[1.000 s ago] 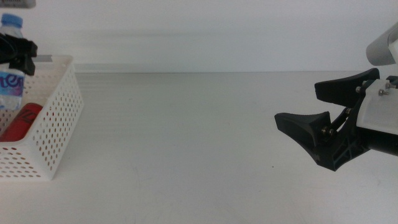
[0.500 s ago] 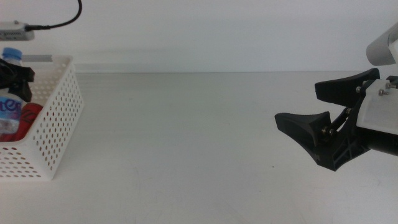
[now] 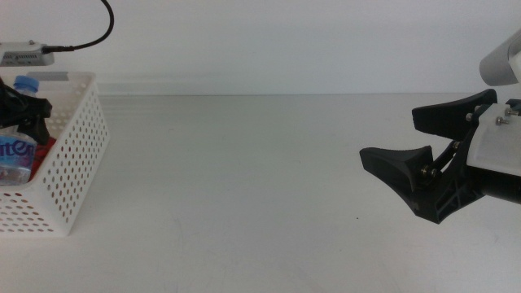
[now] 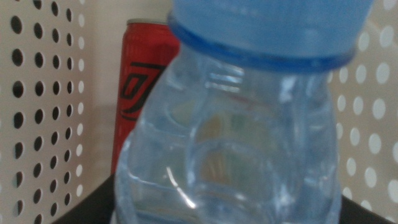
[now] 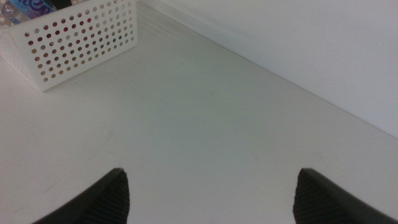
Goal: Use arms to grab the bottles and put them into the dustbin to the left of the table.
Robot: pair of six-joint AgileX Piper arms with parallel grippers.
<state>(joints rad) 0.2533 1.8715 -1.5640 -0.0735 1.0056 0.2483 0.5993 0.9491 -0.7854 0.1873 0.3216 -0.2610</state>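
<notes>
My left gripper opens now, as the clear water bottle would stay in the dustbin. The bottle's lower part stands inside the white perforated dustbin point(image 3: 69, 163), below the dustbin's rim.
The white perforated basket point(image 3: 69, 163) stands at the table's left edge. Inside it my left gripper point(image 3: 22, 114) is shut on the clear water bottle point(image 3: 15, 150), whose blue cap point(image 3: 26, 82) shows above the rim. In the left wrist view the water bottle point(image 4: 230, 137) fills the picture, and the red soda can point(image 4: 140, 93) lies behind it in the basket. A bit of the can point(image 3: 49, 145) shows through the basket in the middle view. My right gripper point(image 3: 389, 133) waits open at the right, holding nothing.
The white table point(image 3: 244, 187) stretches between the basket and my right gripper. In the right wrist view the open right gripper point(image 5: 211, 180) faces the far basket point(image 5: 81, 40) across the bare table point(image 5: 199, 112).
My left gripper has lowered the water bottle into the basket, then shifted it slightly right. The right arm has not moved.
</notes>
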